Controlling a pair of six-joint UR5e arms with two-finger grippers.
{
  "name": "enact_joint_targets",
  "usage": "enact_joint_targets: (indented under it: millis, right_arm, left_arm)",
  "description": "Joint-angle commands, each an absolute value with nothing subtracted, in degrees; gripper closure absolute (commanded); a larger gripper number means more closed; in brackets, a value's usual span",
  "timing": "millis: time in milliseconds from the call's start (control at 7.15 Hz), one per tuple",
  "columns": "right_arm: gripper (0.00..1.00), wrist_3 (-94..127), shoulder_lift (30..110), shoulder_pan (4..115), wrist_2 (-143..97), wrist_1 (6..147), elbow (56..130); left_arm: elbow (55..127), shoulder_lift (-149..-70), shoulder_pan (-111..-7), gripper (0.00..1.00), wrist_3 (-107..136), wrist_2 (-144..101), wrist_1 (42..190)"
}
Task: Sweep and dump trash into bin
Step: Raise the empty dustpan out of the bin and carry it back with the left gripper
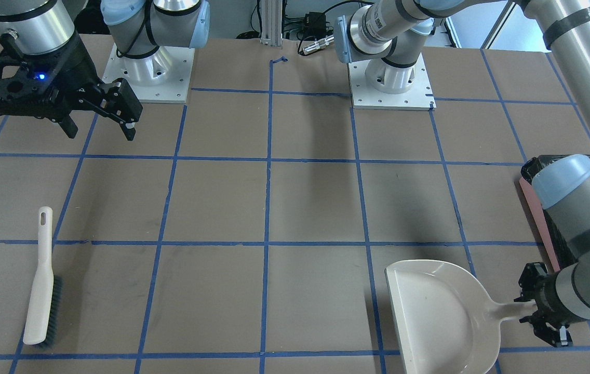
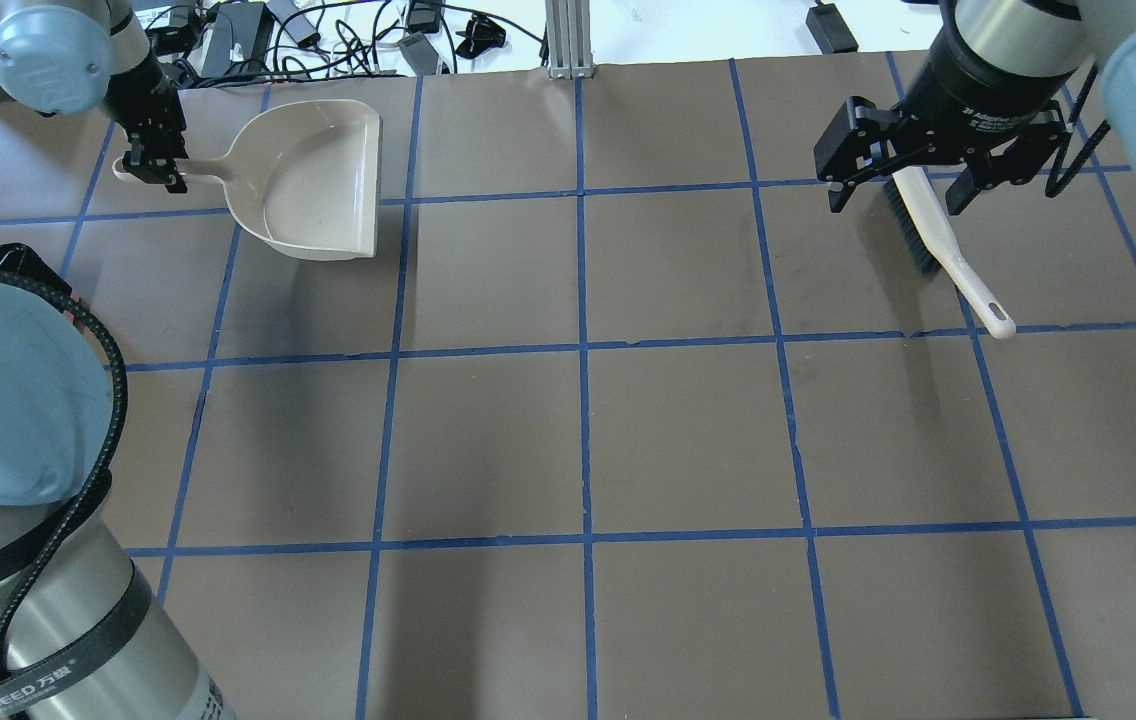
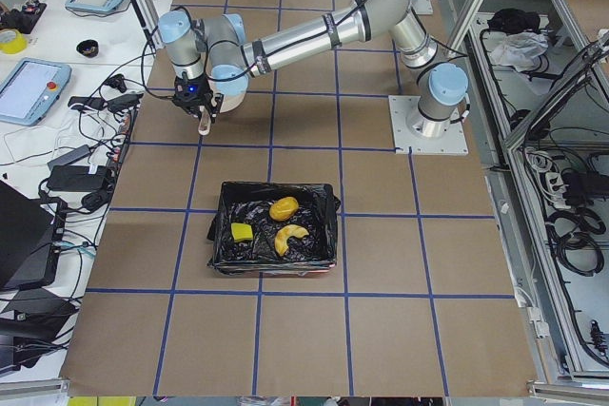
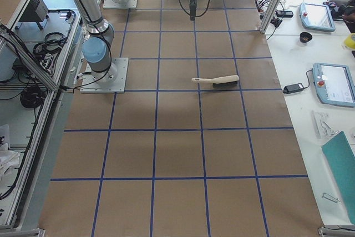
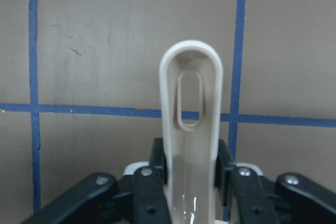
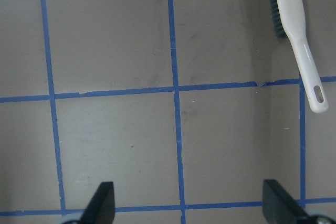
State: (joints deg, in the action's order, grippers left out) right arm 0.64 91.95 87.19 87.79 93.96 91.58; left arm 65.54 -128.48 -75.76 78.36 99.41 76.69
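The dustpan hangs with its front edge (image 1: 396, 321) above the tabletop. My left gripper needs to bring the dustpan down before releasing it.
The pink bin (image 3: 276, 268) with its black bag holds all three trash pieces: the orange lumpy piece (image 3: 284, 207), the cream crescent (image 3: 290, 238) and the green-yellow sponge wedge (image 3: 241, 231). In the front view only the bin's pink edge (image 1: 536, 218) and a strip of its black bag show behind my left arm. My left gripper (image 2: 150, 165) is shut on the handle (image 5: 190, 103) of the beige dustpan (image 2: 313, 180), which is empty (image 1: 435, 311). My right gripper (image 2: 913, 175) is open and empty, raised above the brush (image 2: 938, 240).
The white brush with dark bristles lies flat on the table (image 1: 40, 291), at the upper right of the right wrist view (image 6: 296, 19). Blue tape lines grid the brown tabletop. Cables and an aluminium post (image 2: 563, 40) stand along the far edge.
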Motion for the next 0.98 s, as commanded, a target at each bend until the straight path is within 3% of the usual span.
enact_joint_targets:
  millis: [0, 420, 839]
  right_arm:
    - [0.0, 1.4, 92.02, 87.19, 87.71, 93.96, 91.5]
    - [0.0, 1.58, 92.11, 87.19, 88.59, 94.04, 91.67]
    - [0.0, 2.1, 92.11, 88.67, 89.47, 94.04, 91.67]
  left_arm:
    - [65.82, -130.25, -78.21, 1.0, 79.89, 99.66, 76.81]
    - [76.08, -126.32, -80.24, 1.0, 78.58, 103.62, 75.68]
    - [76.99, -125.85, -80.16, 1.0, 78.13, 103.62, 71.92]
